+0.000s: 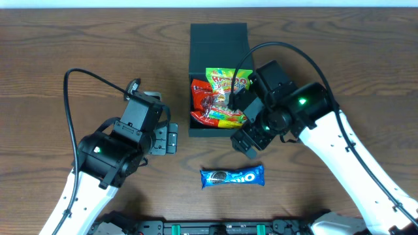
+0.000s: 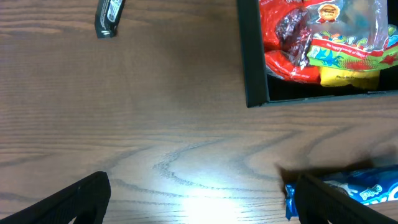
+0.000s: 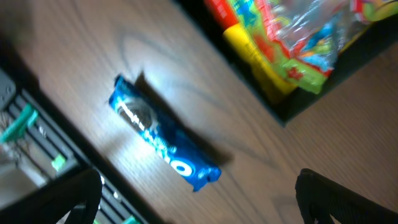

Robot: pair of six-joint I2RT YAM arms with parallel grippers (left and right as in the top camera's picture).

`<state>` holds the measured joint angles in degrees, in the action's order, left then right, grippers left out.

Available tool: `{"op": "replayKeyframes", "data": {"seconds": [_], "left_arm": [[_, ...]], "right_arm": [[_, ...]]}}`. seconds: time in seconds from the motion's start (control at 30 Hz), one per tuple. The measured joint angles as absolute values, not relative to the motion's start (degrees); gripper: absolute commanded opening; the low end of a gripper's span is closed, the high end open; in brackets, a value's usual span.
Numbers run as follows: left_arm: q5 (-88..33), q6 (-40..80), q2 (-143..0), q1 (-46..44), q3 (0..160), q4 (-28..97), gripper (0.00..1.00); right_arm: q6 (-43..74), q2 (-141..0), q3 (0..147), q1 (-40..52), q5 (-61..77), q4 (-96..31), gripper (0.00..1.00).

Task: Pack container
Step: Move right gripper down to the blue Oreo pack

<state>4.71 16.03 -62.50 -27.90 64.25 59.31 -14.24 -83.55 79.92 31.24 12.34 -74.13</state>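
Note:
I will next grab the blue Oreo packet point(image 1: 232, 176) with my right gripper across its narrow width near the middle. Both ends of the packet stay free, so I can lay it lengthwise inside the container point(image 1: 196, 78).
The dark teal-green container point(image 1: 196, 78) stands open at the table's middle back, its flap lid point(image 1: 219, 34) folded away. Inside lie a red snack packet point(image 1: 204, 98) and a colourful candy bag point(image 1: 225, 79). A blue Oreo packet point(image 1: 232, 176) lies flat on the table in front of the container. My right gripper point(image 1: 247, 142) is open and empty, just right of the container's front corner, above the Oreo packet point(image 3: 163, 142). My left gripper point(image 1: 168, 138) is open and empty, left of the container point(image 2: 255, 74); the Oreo packet's end point(image 2: 367, 190) shows by its right finger.
The wooden table point(image 1: 78, 46) runs to a white edge at the back. A dark rail with green clips point(image 1: 215, 228) lines the front edge. A small dark object point(image 2: 109, 16) lies on the table to the left in the left wrist view.

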Motion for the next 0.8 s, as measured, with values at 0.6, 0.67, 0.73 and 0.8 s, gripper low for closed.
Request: {"op": "replayKeyframes", "data": {"seconds": [0.6,0.67,0.73,0.8], "left_arm": [[4.7,16.0,-62.5,-27.9,64.2,59.3,0.95],[4.7,16.0,-62.5,-27.9,64.2,59.3,0.95],[4.7,16.0,-62.5,-27.9,64.2,59.3,0.95],[4.7,16.0,-62.5,-27.9,64.2,59.3,0.95]], "right_arm": [[-22.0,-85.8,52.2,50.2,0.1,-51.5,0.99],[-22.8,-86.6,50.4,50.2,-0.2,-49.5,0.99],[-24.6,-87.5,49.0,50.2,-0.3,-47.9,0.99],[-26.4,-88.0,48.1,50.2,-0.3,-46.5,0.99]]}}
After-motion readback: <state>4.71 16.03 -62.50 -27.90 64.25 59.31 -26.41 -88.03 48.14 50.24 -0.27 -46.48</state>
